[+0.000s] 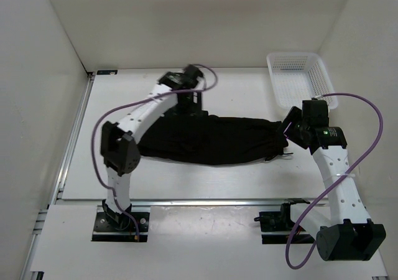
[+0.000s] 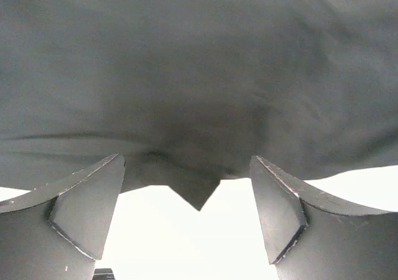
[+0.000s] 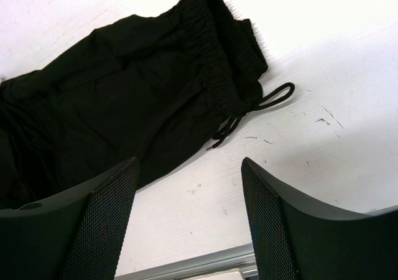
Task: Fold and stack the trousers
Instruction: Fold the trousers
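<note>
The left gripper should next take the trousers [image 1: 211, 140] by the leg end [image 1: 148, 142] opposite the waistband, so that it can fold the legs over toward the waistband.
The black trousers [image 1: 211, 140] lie folded lengthwise across the middle of the table, waistband at the right end with a small black cord [image 3: 261, 102] trailing onto the table. My left gripper [image 1: 186, 102] hovers open over the far edge of the trousers; its view is filled with dark cloth [image 2: 199, 74], and nothing is between its fingers. My right gripper [image 1: 291, 126] is open and empty just right of the waistband [image 3: 217, 56], above bare table.
A white mesh basket [image 1: 301, 78] stands at the back right corner. White walls enclose the table on the left, back and right. An aluminium rail [image 1: 205, 201] runs along the near edge just behind the arm bases.
</note>
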